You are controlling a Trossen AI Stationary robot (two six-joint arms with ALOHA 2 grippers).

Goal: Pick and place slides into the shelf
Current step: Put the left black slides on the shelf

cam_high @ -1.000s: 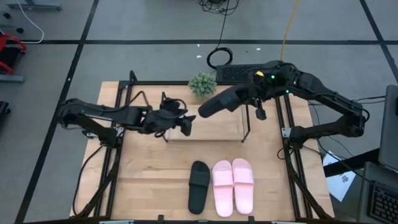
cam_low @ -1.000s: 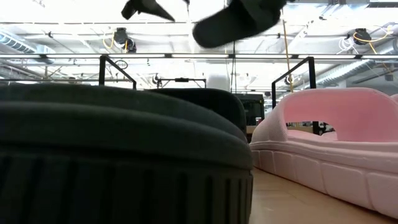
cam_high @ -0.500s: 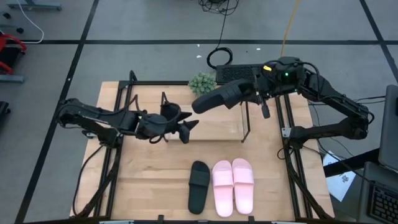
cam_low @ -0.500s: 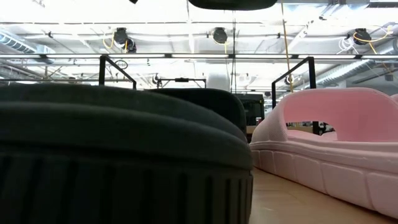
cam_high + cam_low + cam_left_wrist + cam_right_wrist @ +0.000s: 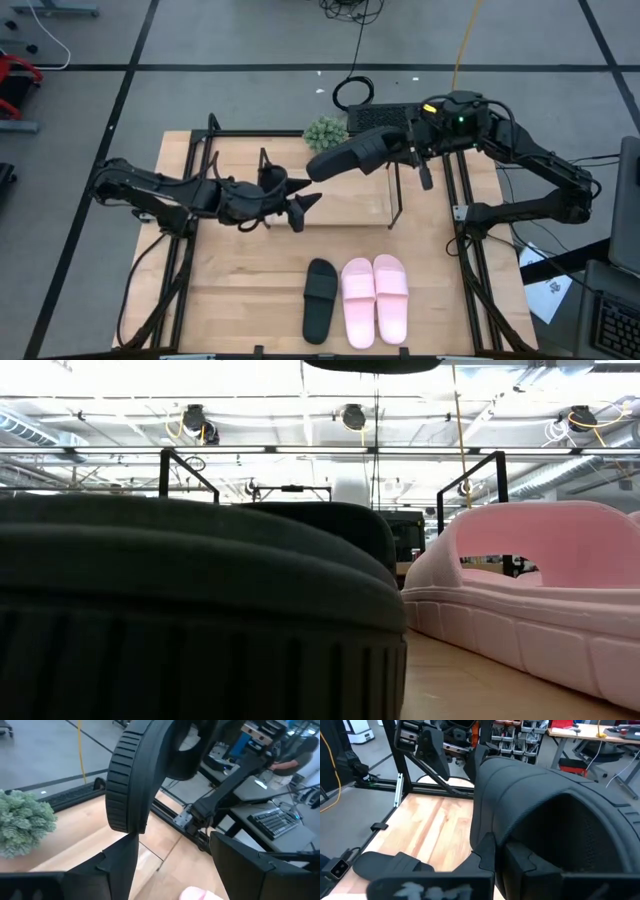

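Observation:
My left gripper reaches the black slide next and grabs its heel end [image 5: 324, 165], since my right gripper is holding the slide by its strap.
A black slide [image 5: 355, 156] hangs in the air above the shelf [image 5: 340, 200], held by my right gripper [image 5: 412, 150], which is shut on it. Its sole shows at the top edge of the low view [image 5: 370, 364], and its free end shows in the upper middle of the left wrist view [image 5: 130, 780]. My left gripper [image 5: 298, 197] is open over the shelf's left part, just short of that free end, touching nothing. The other black slide [image 5: 320, 298] and the pink pair [image 5: 375, 298] lie sole down on the table's near side. My right gripper holds the black slide at the edge of its wide strap [image 5: 487, 827], at the end toward the table's right. One finger [image 5: 486, 856] seems to be outside the strap and the other [image 5: 522, 857] inside its opening. The slide is lifted clear, stretching roughly level toward the left.
A small green plant [image 5: 325, 133] stands at the table's far edge behind the shelf. The shelf's thin wire end frames [image 5: 395, 195] rise at both ends of its board. Black table-edge frames run along both sides [image 5: 470, 250]. A keyboard [image 5: 380, 118] lies beyond the table.
My right gripper has raised the black slide and swung it toward the left; the slide has gone from drooping to nearly level, rising to the top edge of the low view. My left gripper has shifted slightly right and toward the near edge, below the slide's free end.

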